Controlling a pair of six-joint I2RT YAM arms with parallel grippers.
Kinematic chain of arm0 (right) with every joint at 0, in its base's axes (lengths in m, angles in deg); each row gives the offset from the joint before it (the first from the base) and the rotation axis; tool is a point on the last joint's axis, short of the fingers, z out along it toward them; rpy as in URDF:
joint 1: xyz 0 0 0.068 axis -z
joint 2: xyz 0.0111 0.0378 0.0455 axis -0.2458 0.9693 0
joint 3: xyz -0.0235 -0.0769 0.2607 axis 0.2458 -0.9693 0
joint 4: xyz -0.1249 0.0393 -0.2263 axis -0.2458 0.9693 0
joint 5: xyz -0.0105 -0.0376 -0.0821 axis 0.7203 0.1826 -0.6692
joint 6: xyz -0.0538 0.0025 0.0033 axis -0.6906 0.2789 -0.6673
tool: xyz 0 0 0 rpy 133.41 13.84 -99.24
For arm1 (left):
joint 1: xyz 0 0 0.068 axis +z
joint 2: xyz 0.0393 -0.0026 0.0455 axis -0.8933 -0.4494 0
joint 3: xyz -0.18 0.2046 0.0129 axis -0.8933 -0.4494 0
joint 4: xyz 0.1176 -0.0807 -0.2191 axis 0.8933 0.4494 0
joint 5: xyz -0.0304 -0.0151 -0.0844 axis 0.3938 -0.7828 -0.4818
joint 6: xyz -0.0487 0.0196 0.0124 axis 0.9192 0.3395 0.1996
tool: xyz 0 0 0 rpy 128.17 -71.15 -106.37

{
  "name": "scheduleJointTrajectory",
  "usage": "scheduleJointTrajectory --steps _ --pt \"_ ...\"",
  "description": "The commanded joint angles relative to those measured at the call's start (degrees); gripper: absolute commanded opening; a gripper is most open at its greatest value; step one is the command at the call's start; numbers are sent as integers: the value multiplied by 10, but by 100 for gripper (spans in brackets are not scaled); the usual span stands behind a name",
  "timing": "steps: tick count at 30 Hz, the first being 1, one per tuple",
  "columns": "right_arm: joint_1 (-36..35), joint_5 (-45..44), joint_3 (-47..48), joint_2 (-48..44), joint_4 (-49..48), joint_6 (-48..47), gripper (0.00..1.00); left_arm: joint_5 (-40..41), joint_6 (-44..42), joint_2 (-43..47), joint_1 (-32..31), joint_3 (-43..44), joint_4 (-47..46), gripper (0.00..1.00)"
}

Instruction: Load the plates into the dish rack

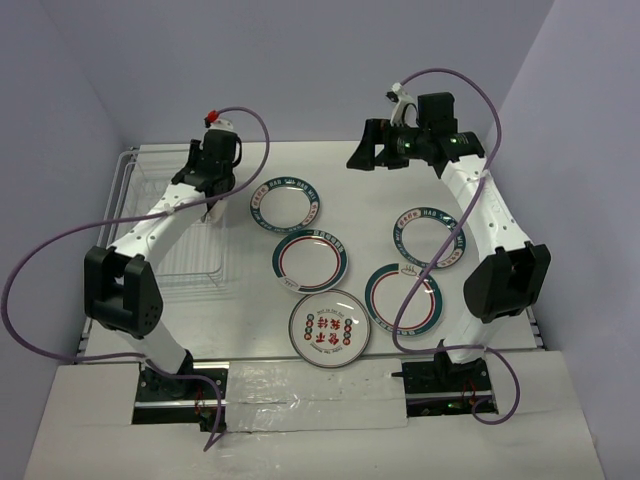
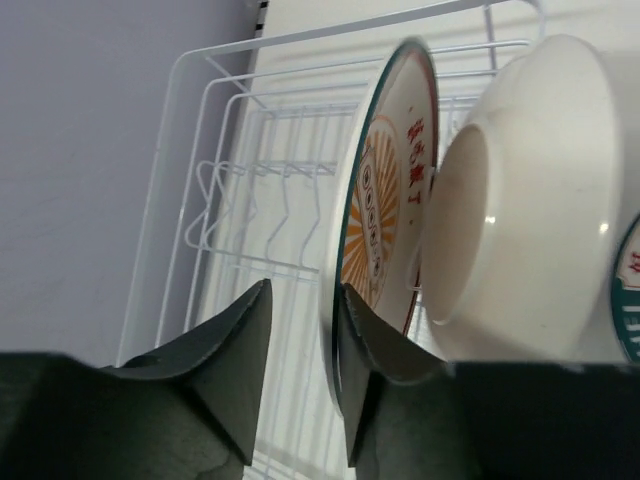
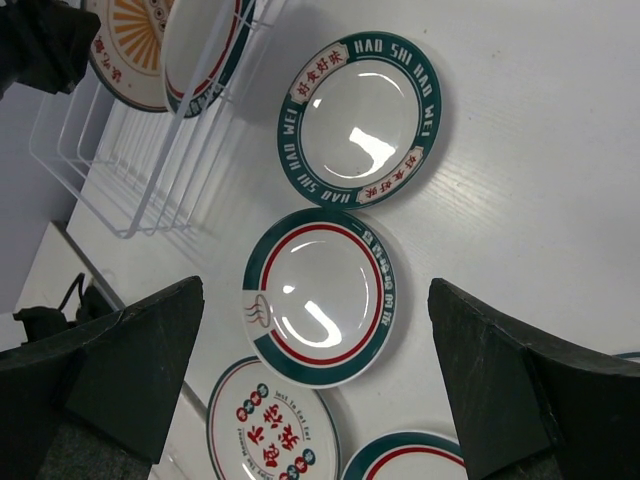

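Note:
The green-lettered plate's rack-side edge has to stay free to pass over, so my right gripper will next pick up the plate by its edge away from the rack.
The wire dish rack [image 1: 165, 255] stands at the left. In the left wrist view the orange sunburst plate [image 2: 385, 200] stands on edge in the rack [image 2: 250, 170], with a second plate's white back [image 2: 530, 200] beside it. My left gripper [image 2: 305, 290] straddles the sunburst plate's rim; one finger touches its face and the other stands apart, so it is open. It is over the rack in the top view [image 1: 213, 200]. My right gripper [image 3: 316, 283] is wide open and empty, raised [image 1: 378, 155] above the loose plates. A red-character plate [image 1: 330, 327] lies nearest.
Green-rimmed plates lie flat on the table: one lettered [image 1: 286, 203], one red-ringed [image 1: 312, 260], two at the right [image 1: 431, 237] [image 1: 403, 298]. The right wrist view shows the lettered plate [image 3: 360, 120], the red-ringed plate [image 3: 320, 297] and the rack [image 3: 150, 190].

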Motion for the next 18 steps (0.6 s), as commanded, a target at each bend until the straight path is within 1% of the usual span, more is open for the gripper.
scheduleJointTrajectory --steps 1,3,4,5,6,7,8,9,10,11,12,13,14,15,18 --pt "4 0 -6 3 -11 -3 100 -37 34 1 -4 53 25 42" --pt "4 0 -6 10 -18 4 100 -76 48 2 -4 68 58 50" --pt "4 1 -5 19 -20 7 100 -90 49 6 -4 76 64 58" --pt "4 1 -4 23 -22 10 100 -122 49 15 -4 80 75 63" --pt "4 5 -2 29 -29 17 100 -139 49 21 -4 83 80 67" --pt "4 6 -1 35 -32 21 100 -149 50 28 -4 89 81 69" --pt "4 8 -1 49 -38 25 100 -160 51 43 -4 92 83 73" --pt "4 11 -1 64 -51 36 100 -192 54 50 -4 104 93 78" --pt "4 13 -2 72 -58 44 100 -209 56 58 -3 111 97 78" --pt "4 16 -2 82 -67 51 100 -224 57 72 -3 118 102 80" --pt "4 20 -1 92 -74 69 100 -275 57 80 -2 126 112 82" --pt "4 23 2 103 -89 79 100 -307 57 87 0 137 116 85" --pt "3 32 7 128 -98 88 100 -338 57 98 0 141 121 89" --pt "3 36 11 153 -110 106 100 -380 80 102 0 148 130 90" --pt "2 44 26 185 -126 137 100 -375 102 115 12 150 128 90"
